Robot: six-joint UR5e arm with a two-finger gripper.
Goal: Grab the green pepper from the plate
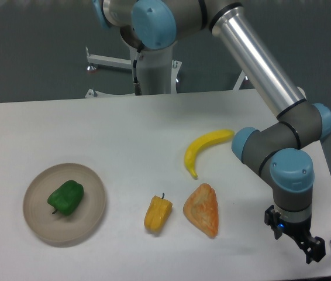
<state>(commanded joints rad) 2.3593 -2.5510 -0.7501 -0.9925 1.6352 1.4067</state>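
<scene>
I will pick the green pepper up from the plate, so next I will grab it with my gripper by its lumpy green body (67,196).
The green pepper (66,197) is small, glossy and lumpy. It lies on the round beige plate (93,202) at the front left of the white table, a little left of the plate's middle. My gripper (296,243) hangs pointing down at the front right of the table, far to the right of the plate. Its dark fingers (314,252) stand apart and hold nothing.
A yellow-orange pepper (157,213) and an orange wedge-shaped piece (203,210) lie at the front centre, between the plate and my gripper. A yellow banana (205,147) lies behind them. The arm's base (154,64) stands at the table's back edge.
</scene>
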